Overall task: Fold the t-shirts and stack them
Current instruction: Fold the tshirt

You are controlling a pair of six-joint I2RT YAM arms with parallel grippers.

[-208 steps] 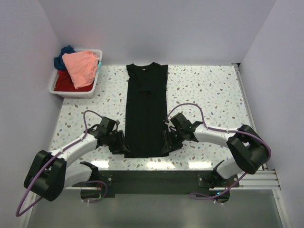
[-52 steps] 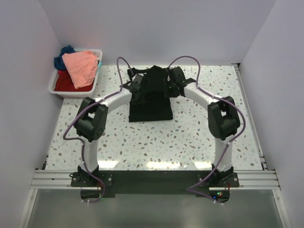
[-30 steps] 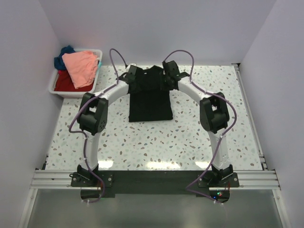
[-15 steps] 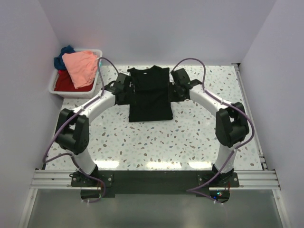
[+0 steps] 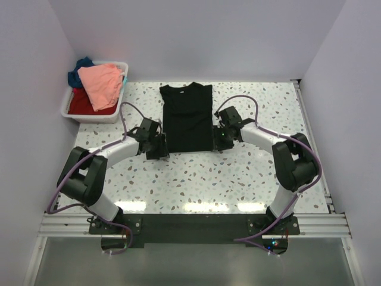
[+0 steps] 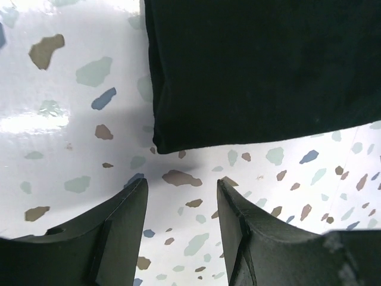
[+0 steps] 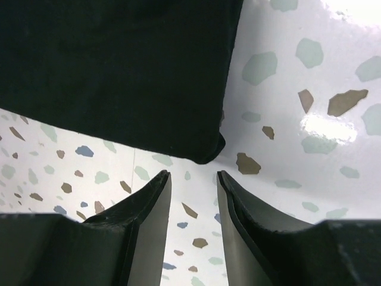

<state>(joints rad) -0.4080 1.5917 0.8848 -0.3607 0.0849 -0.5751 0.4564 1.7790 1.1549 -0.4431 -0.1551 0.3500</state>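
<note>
The black t-shirt's hem needs to be folded toward the collar. My right gripper will next grab the t-shirt by its near corner to do that, matching the left gripper's corner.
A black t-shirt (image 5: 187,116) lies folded in half on the speckled table, collar at the far end. My left gripper (image 5: 159,146) sits just off its near left corner, open and empty; in the left wrist view that corner (image 6: 178,119) lies ahead of the left gripper (image 6: 181,189). My right gripper (image 5: 219,137) is by the near right corner, also open and empty; the right wrist view shows the corner (image 7: 202,146) just beyond the right gripper (image 7: 192,179). The salmon-pink t-shirt (image 5: 101,83), red t-shirt (image 5: 80,105) and dark blue t-shirt (image 5: 79,69) lie bunched in the bin.
A white plastic bin (image 5: 95,117) stands at the far left corner of the table. Walls close in the table at the back and on both sides. A metal rail (image 5: 190,225) with the arm bases runs along the near edge.
Both grippers let go of the black t-shirt near its collar, opened, and drew back along its sides to the near corners. The shirt stays folded flat.
</note>
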